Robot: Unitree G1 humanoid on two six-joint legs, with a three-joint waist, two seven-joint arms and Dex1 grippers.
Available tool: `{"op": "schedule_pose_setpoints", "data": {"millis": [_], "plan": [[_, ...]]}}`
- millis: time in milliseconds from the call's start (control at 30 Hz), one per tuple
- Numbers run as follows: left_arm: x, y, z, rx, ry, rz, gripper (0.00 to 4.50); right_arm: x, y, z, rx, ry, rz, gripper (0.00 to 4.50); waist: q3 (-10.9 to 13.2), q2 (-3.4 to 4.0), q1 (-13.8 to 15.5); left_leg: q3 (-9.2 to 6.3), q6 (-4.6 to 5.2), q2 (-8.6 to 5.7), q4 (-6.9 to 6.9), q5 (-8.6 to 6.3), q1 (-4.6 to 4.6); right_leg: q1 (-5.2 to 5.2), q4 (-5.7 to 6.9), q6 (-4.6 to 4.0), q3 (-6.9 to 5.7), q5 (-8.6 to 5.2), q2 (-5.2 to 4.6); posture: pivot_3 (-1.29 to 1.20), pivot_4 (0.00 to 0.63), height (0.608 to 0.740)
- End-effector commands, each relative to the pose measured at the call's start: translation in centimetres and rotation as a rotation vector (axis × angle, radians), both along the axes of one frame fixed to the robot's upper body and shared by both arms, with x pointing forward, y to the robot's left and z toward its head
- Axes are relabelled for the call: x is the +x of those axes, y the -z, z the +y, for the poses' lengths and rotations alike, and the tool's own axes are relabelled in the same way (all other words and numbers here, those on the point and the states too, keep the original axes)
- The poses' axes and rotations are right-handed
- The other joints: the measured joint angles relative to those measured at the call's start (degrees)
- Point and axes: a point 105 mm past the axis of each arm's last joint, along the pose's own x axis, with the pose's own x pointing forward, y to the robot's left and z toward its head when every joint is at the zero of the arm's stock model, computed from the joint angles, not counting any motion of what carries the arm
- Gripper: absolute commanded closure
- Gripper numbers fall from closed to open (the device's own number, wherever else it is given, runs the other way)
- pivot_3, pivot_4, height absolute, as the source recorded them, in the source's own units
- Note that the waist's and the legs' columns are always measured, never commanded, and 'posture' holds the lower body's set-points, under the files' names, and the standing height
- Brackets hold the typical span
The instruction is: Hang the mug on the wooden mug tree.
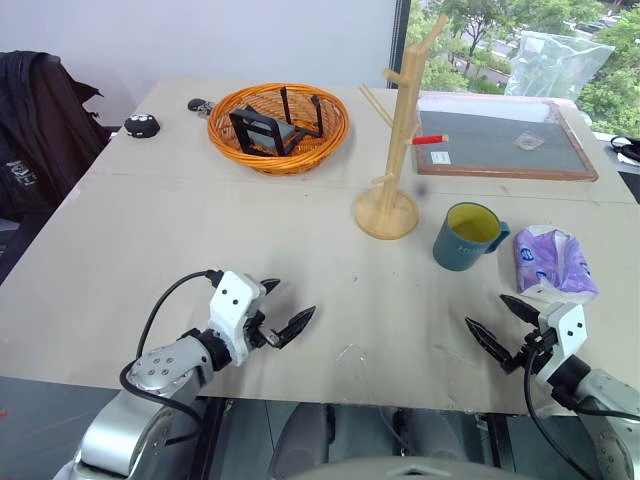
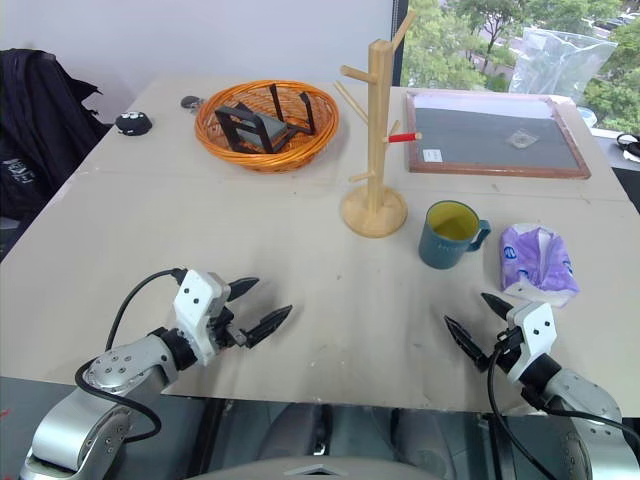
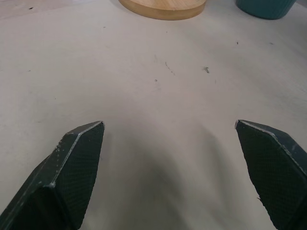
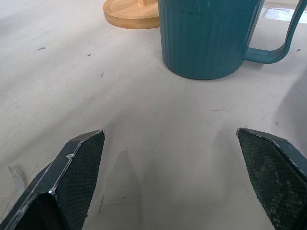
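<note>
The right gripper grabs the teal-blue mug by its loop handle (image 1: 502,236) next, to hang it on the tree's red-tipped peg (image 1: 431,139).
The teal-blue mug (image 1: 466,236) with a yellow inside stands upright on the table, its handle toward the right, just right of the wooden mug tree (image 1: 392,150). The tree's post rises from a round base (image 4: 129,13), with slanted pegs and one red-tipped peg pointing right. My right gripper (image 1: 503,326) hovers open near the table's front edge, below the mug and apart from it; the mug (image 4: 208,36) stands straight ahead of its fingers. My left gripper (image 1: 282,308) is open at the front left, empty, pointing toward the tree's base (image 3: 163,7).
An orange wicker basket (image 1: 279,126) holding black parts sits at the back. A framed dark board (image 1: 500,140) lies at the back right. A purple tissue pack (image 1: 552,260) rests right of the mug. A small black object (image 1: 141,125) lies at the back left.
</note>
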Motion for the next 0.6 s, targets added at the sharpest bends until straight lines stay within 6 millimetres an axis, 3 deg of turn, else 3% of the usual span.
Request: {"op": "schedule_pose_setpoints", "data": {"millis": [33,600], "plan": [[0.04,-0.41,-0.43,-0.028,0.02,-0.041,0.0,-0.03,-1.3,0.0,-0.016,0.003,-0.061,0.05,0.0,0.0,0.0,0.0,0.0,0.0,0.0,0.0,0.0,0.0,0.0,0.0,0.0,0.0,0.0,0.0,0.15,0.737],[-0.69,0.07,-0.36,-0.081,0.032,-0.047,0.0,-0.03,-1.65,-0.22,-0.011,0.048,-0.084,0.05,0.0,0.06,0.0,0.0,0.0,0.0,0.0,0.0,0.0,0.0,0.0,0.0,-0.01,0.0,0.0,0.0,0.15,0.737]]}}
